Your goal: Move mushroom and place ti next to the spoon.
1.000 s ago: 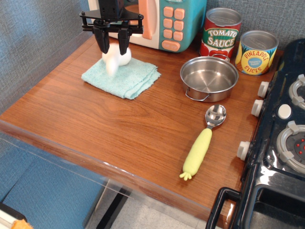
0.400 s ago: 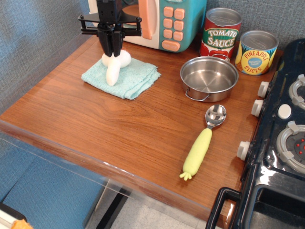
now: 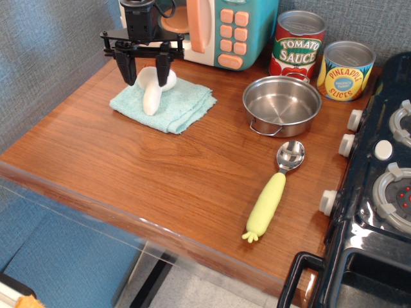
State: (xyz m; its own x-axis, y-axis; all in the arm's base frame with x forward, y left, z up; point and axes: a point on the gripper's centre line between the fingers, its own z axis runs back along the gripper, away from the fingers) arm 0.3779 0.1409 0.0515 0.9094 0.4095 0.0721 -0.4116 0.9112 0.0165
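Note:
I need to move the mushroom off the teal cloth and put it beside the spoon [image 3: 275, 187], so next I should grab it with my gripper by its white stem [image 3: 152, 97].
The mushroom [image 3: 152, 96] lies on a teal cloth [image 3: 183, 102] at the back left of the counter. Its white stem and a rounded white part show, with a small reddish-orange edge of the cap at the top. My gripper [image 3: 147, 80] hangs just above its far end, open wide, with one black finger [image 3: 130, 69] to the left of it and the other to the right, and it holds nothing. The spoon [image 3: 275, 187], with a shiny metal bowl and a pale yellow-green handle, lies far to the right near the counter's front edge.
A steel pot [image 3: 281, 104] stands behind the spoon. A tomato sauce can [image 3: 297, 43] and a pineapple can [image 3: 346, 69] stand at the back right. A toy microwave [image 3: 218, 29] is behind the cloth. A toy stove [image 3: 379, 186] borders the right side.
The fingers were pinched together over the mushroom 0.4 s ago and have now spread wide apart. The gripper has shifted slightly left. The mushroom stays on the cloth.

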